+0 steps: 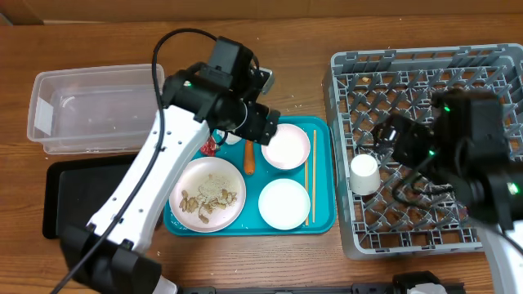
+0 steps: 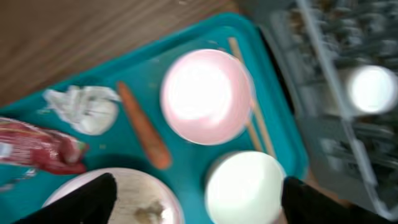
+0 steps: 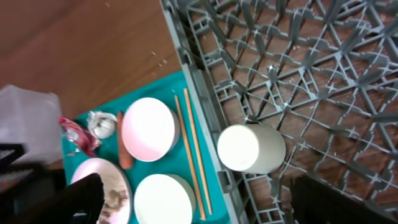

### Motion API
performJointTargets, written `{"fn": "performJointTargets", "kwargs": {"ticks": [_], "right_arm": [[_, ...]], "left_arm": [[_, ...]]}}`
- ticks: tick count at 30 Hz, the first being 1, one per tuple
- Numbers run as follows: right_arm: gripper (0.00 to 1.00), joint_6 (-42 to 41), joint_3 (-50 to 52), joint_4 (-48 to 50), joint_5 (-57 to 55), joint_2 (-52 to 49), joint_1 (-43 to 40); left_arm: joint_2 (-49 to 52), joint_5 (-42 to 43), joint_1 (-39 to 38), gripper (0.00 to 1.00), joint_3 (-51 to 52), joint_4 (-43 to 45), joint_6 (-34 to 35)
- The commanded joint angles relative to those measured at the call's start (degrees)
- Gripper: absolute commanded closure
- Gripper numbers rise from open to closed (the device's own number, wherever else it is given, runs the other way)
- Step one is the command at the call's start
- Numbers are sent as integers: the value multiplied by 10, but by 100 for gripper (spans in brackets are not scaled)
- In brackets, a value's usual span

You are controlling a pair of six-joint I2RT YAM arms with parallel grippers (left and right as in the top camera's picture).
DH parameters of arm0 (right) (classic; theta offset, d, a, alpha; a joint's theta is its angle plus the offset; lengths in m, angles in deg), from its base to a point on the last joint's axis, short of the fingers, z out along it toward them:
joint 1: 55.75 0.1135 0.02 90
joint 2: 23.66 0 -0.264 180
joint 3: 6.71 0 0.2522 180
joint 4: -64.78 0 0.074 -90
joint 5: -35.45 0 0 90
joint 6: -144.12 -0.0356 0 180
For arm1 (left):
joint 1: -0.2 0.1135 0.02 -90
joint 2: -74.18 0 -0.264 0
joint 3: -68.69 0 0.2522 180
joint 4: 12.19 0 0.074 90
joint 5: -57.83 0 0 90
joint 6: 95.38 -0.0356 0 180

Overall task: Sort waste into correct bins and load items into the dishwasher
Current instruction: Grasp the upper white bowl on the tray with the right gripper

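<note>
The bowl beside the carrot [image 1: 249,159] needs to go into the rack. The right gripper next needs to grab it by its rim [image 1: 308,147] and pinch the bowl's side, so its base stays free.
On the teal tray [image 1: 319,131] lie a white plate [image 1: 207,194] with beige scraps, a pale pink bowl, a white bowl [image 1: 285,147] [image 1: 284,202], chopsticks [image 1: 310,175], an orange carrot [image 1: 249,159] and a red wrapper [image 1: 209,147]. The left wrist view shows a paper ball [image 2: 87,109], the wrapper [image 2: 37,146], carrot [image 2: 143,127] and both bowls [image 2: 205,96] [image 2: 245,186]. My left gripper [image 2: 199,205] hangs open and empty above the tray's back [image 1: 261,122]. My right gripper [image 3: 208,199] is open and empty over the grey dish rack [image 1: 425,73], near its left wall [image 1: 392,135].
A white cup [image 1: 364,173] lies in the rack by its left wall; it also shows in the right wrist view [image 3: 250,148]. The clear tub [image 1: 90,110] stands at back left with the black tray [image 1: 65,196] in front of it. My left arm crosses over the tray's left side.
</note>
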Motion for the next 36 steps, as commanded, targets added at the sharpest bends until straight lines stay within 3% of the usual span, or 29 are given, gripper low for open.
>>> {"fn": "performJointTargets", "kwargs": {"ticks": [1, 7, 11, 14, 21, 28, 31, 36], "right_arm": [[1, -15, -12, -1, 2, 18, 0], [1, -15, -12, -33, 2, 20, 1], [1, 14, -10, -42, 22, 14, 2], [8, 62, 3, -33, 91, 4, 2], [17, 65, 61, 53, 109, -76, 83], [22, 1, 65, 154, -50, -228, 236], [23, -49, 65, 184, -108, -286, 252], [24, -60, 65, 246, -109, -368, 244]], "left_arm": [[48, -88, 0, 20, 21, 15, 58], [148, -22, -6, 30, 33, 59, 59], [184, -50, -14, 35, 33, 56, 77], [174, -73, -11, 37, 31, 50, 93], [70, -81, 37, 29, -26, -12, 99], [-60, -87, 113, 21, -57, -81, 112], [-111, -87, 148, 16, -57, -117, 114], [-170, -87, 186, 2, -57, -165, 112]]}}
